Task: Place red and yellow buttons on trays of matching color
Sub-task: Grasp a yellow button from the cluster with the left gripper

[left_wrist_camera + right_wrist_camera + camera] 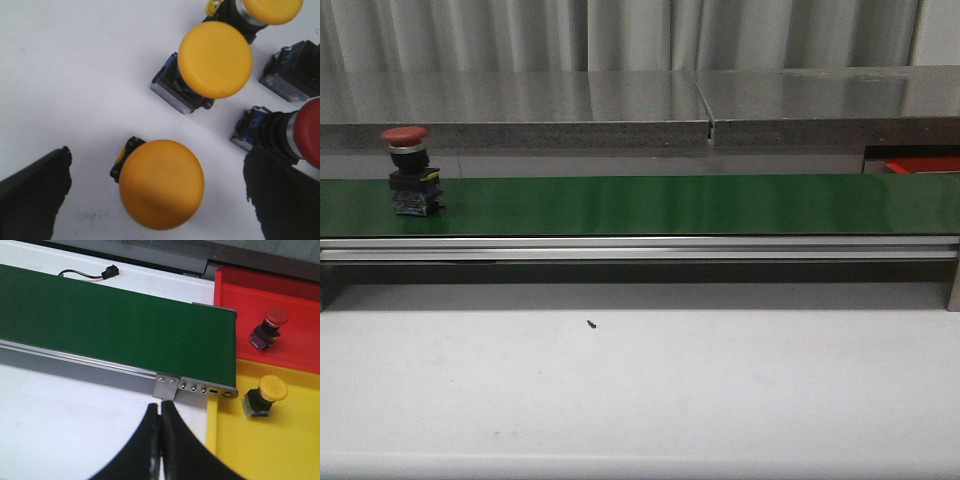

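My left gripper closes on the orange-yellow cap (161, 185) next, since my fingers reach down around it and closing now would catch it.
A red button (410, 170) stands upright at the left end of the green belt (670, 204). My left gripper (160, 195) is open above a yellow button (161, 184), its fingers (35, 195) wide on either side and not touching it. More yellow buttons (215, 59) and a red button (300, 135) lie beside it on the white table. My right gripper (160, 412) is shut on nothing, near the belt's end. The red tray (250, 295) holds a red button (270, 326). In the yellow tray (280, 450) sits a yellow button (265, 395).
A grey ledge (640, 100) runs behind the belt. The belt's metal rail (640, 248) fronts the white table (640, 390). A small black speck (591, 323) lies on the table. A black connector with wires (107, 273) lies behind the belt.
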You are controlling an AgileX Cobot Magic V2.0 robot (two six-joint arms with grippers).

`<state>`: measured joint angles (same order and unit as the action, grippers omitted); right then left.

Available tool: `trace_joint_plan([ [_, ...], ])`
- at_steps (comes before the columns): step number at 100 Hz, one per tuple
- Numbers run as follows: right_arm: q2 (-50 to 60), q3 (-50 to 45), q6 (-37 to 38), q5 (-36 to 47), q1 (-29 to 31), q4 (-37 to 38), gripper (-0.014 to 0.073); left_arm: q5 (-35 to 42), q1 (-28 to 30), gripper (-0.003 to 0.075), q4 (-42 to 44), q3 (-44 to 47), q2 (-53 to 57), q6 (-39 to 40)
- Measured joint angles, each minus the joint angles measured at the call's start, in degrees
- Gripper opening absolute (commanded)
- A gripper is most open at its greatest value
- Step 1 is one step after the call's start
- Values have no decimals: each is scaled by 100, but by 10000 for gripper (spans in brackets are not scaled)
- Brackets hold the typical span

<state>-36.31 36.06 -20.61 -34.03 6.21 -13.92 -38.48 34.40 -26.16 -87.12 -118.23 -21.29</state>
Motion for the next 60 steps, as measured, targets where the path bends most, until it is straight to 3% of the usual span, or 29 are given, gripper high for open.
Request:
trace_joint_plan([
  [16, 0, 0, 0, 0, 0, 0, -66, 22, 0, 489, 0, -8, -89, 0],
  [43, 0, 0, 0, 0, 0, 0, -66, 11, 0, 99, -21, -28, -132, 0],
  [52, 0, 0, 0, 0, 0, 0, -66, -12, 0, 10, -61, -28, -120, 0],
  [60, 0, 0, 0, 0, 0, 0, -66, -38, 0, -19, -126, -28, 10, 0],
])
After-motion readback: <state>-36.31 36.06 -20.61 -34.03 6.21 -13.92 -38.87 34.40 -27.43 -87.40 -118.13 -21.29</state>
